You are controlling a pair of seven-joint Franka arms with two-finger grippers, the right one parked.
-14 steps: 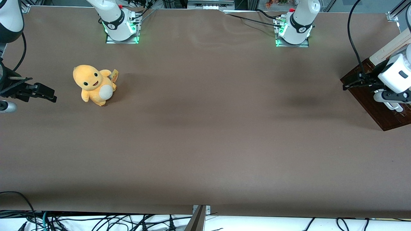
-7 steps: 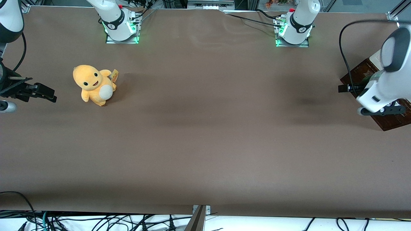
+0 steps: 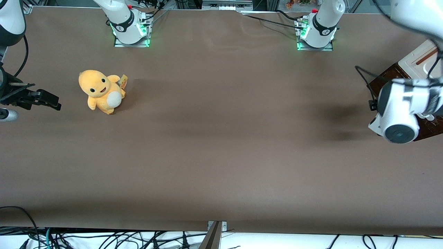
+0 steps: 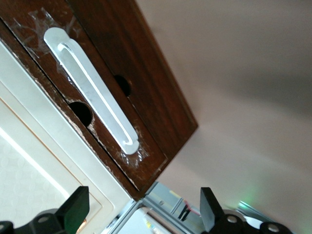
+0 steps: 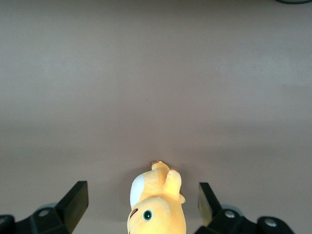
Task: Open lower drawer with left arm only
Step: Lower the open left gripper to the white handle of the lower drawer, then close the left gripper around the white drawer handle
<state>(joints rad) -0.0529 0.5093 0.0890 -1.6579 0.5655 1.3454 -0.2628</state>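
Note:
To open the upper drawer (image 4: 64,70), my left gripper should next take hold of the white handle by its raised long bar (image 4: 96,92).
The small cabinet stands at the working arm's end of the table, its cream top panel (image 3: 417,62) with a brown slot above a dark brown front (image 3: 384,77). The left arm's white wrist (image 3: 398,116) hangs in front of that front and hides the gripper in the front view. In the left wrist view my gripper (image 4: 141,214) is open and empty, short of the front and touching nothing. A white bar handle (image 4: 92,90) lies on the brown strip next to the cream top (image 4: 29,161). A second brown strip (image 4: 146,73) runs beside it. I cannot tell which strip is the lower drawer. Both look shut.
A yellow plush toy (image 3: 101,91) sits toward the parked arm's end of the table and also shows in the right wrist view (image 5: 156,207). Two arm bases (image 3: 130,29) (image 3: 316,33) stand along the table's edge farthest from the front camera. A metal frame rail (image 4: 161,200) runs by the cabinet's corner.
The left arm's wrist has swung nearer to the front camera and turned, now covering the gripper that showed earlier. The cabinet's cream top has come into view. The cabinet has not moved.

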